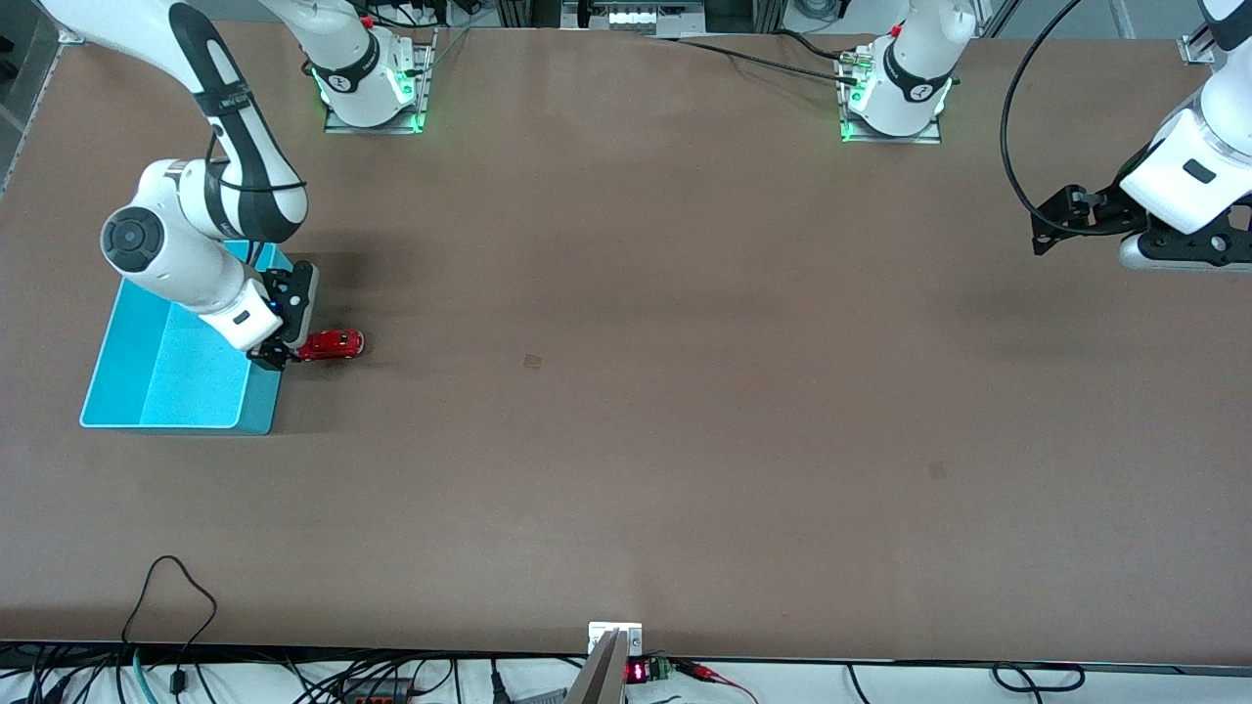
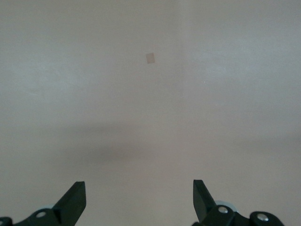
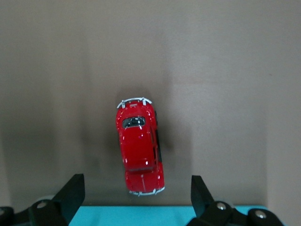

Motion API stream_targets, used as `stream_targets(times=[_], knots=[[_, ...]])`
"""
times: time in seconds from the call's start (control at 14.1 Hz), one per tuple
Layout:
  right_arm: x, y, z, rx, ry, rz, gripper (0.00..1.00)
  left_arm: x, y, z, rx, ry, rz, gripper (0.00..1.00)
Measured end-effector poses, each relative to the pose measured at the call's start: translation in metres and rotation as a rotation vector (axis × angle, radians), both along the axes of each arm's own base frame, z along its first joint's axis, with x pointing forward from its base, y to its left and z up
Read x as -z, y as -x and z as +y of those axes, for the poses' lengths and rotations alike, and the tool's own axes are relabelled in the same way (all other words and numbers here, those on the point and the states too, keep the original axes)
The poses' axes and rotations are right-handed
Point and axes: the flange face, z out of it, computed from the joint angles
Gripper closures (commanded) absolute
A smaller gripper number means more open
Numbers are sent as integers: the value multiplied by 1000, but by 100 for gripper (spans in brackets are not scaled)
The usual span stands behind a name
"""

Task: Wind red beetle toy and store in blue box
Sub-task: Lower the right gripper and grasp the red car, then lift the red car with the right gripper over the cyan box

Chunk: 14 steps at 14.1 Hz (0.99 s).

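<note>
The red beetle toy isn't ready to be gripped yet: my right gripper's fingers stop short of the toy's sides and would miss if they closed now, so my right gripper should move down about 5 cm toward the toy first.
The red beetle toy [image 1: 333, 343] stands on the table right beside the blue box [image 1: 262, 406], on the side toward the left arm's end. My right gripper [image 1: 279, 347] hangs low over the box's wall next to the car. In the right wrist view the gripper [image 3: 136, 181] is open, with the car [image 3: 139, 150] lying lengthwise in line with the gap and not gripped. The box's rim [image 3: 141, 215] shows just under the fingers. My left gripper [image 1: 1045, 235] waits, open and empty, high over the table at the left arm's end; its wrist view [image 2: 139, 186] shows only bare table.
A small square mark [image 1: 531, 361] is on the table near the middle and also shows in the left wrist view [image 2: 150, 57]. Cables and a small display [image 1: 636, 672] run along the table's front edge. The arm bases [image 1: 372, 88] stand along the back edge.
</note>
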Motion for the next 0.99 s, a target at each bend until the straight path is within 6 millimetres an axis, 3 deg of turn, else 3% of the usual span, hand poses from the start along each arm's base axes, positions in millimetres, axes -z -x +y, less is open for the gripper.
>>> stream_targets(times=[0.78, 0.99], knots=[[45, -2, 8, -37, -8, -26, 0, -2, 0, -1, 3, 0, -4, 0], [50, -2, 9, -39, -8, -24, 42, -3, 0, -3, 5, 0, -6, 0]])
